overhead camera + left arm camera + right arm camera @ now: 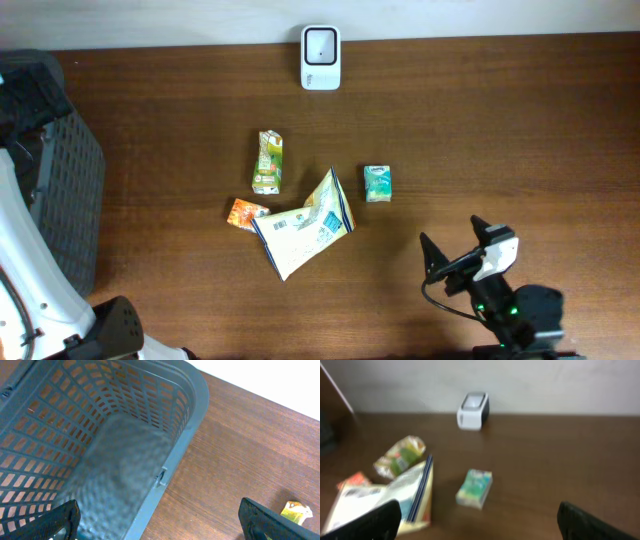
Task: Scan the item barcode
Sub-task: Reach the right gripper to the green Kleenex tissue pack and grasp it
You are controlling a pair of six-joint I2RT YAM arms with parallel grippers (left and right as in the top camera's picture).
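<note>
The small teal tissue pack's side edge is the part my right gripper will grab next, so the pack's broad sides stay clear for the barcode scanner.
Several items lie mid-table: a green carton, a small teal box, an orange packet and a white-and-yellow bag. The white barcode scanner stands at the far edge. My right gripper is open and empty, hovering to the right of the items and nearer the front edge than the teal box. Over the rim of the grey basket, my left gripper is open and empty too.
A grey mesh basket sits at the table's left edge. Part of a yellow packet shows at the right of the left wrist view. A pale wall runs behind the scanner.
</note>
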